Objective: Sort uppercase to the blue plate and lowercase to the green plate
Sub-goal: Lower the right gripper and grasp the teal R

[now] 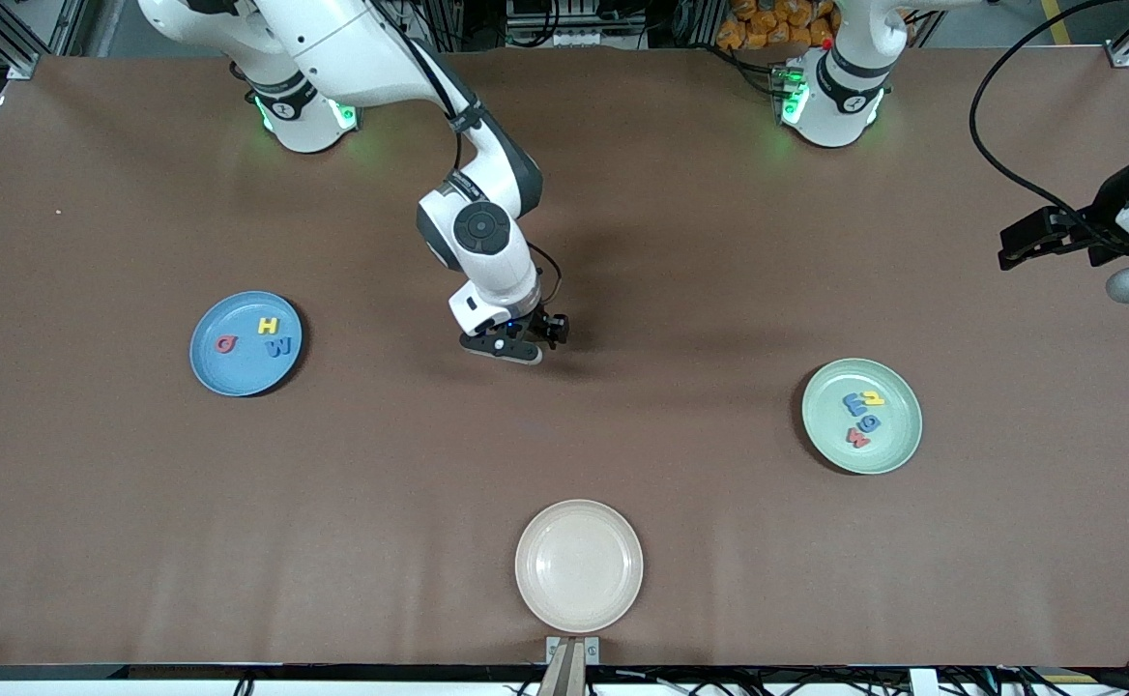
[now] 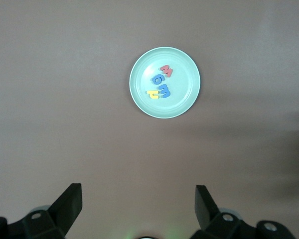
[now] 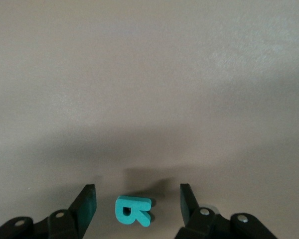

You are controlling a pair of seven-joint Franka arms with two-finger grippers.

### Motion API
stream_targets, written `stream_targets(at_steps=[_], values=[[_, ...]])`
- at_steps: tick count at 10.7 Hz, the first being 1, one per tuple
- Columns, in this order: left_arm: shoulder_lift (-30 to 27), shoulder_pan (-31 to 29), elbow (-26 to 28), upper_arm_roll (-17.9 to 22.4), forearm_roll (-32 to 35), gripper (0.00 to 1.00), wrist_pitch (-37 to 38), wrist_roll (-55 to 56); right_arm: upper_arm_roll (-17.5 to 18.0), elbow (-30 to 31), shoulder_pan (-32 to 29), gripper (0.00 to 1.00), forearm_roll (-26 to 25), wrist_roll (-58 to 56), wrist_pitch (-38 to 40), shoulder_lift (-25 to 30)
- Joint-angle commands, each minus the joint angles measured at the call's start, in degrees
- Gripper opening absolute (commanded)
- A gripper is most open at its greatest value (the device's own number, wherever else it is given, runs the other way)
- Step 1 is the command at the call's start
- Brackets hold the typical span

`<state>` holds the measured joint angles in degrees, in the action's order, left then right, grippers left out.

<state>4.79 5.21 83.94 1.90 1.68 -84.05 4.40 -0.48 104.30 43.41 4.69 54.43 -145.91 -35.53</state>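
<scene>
The teal R (image 3: 134,203) is still below my fingers. My right gripper needs to come down before it closes on it.
My right gripper (image 1: 518,350) is low over the middle of the table, open. The teal R (image 3: 133,210) lies flat between its fingers (image 3: 87,201) with a gap on each side; the hand hides it in the front view. The blue plate (image 1: 236,377) toward the right arm's end holds the red Q (image 1: 225,344), yellow H (image 1: 268,326) and blue W (image 1: 279,347). The green plate (image 1: 898,435) (image 2: 184,94) toward the left arm's end holds the yellow h (image 1: 874,398), two blue letters (image 1: 855,402) and the red w (image 1: 857,439). My left gripper (image 1: 1014,246) (image 2: 138,191) waits open, high over that end.
A cream plate (image 1: 579,565) with nothing in it sits near the table's edge closest to the front camera. A black cable (image 1: 985,126) loops above the table by the left arm.
</scene>
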Motion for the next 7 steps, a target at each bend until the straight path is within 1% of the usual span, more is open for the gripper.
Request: stream_targets(at_steps=[1, 2, 3, 7], values=[[0.0, -0.1, -0.7, -0.1, 1.2, 1.00, 0.0, -1.2, -0.4, -1.5, 1.5, 0.76, -0.4, 1.6, 0.4, -1.6], [0.1, -0.1, -0.7, -0.1, 1.2, 1.00, -0.1, -1.2, -0.4, -1.5, 1.6, 0.76, -0.5, 1.7, 0.3, -2.1], [0.1, 0.0, -0.6, -0.1, 1.2, 1.00, -0.2, -1.2, -0.4, -1.5, 2.0, 0.73, -0.5, 1.7, 0.3, -2.3], [0.1, -0.1, -0.5, -0.1, 1.3, 1.00, -0.3, -1.2, -0.4, -1.5, 2.6, 0.72, -0.3, 1.7, -1.3, -3.5]])
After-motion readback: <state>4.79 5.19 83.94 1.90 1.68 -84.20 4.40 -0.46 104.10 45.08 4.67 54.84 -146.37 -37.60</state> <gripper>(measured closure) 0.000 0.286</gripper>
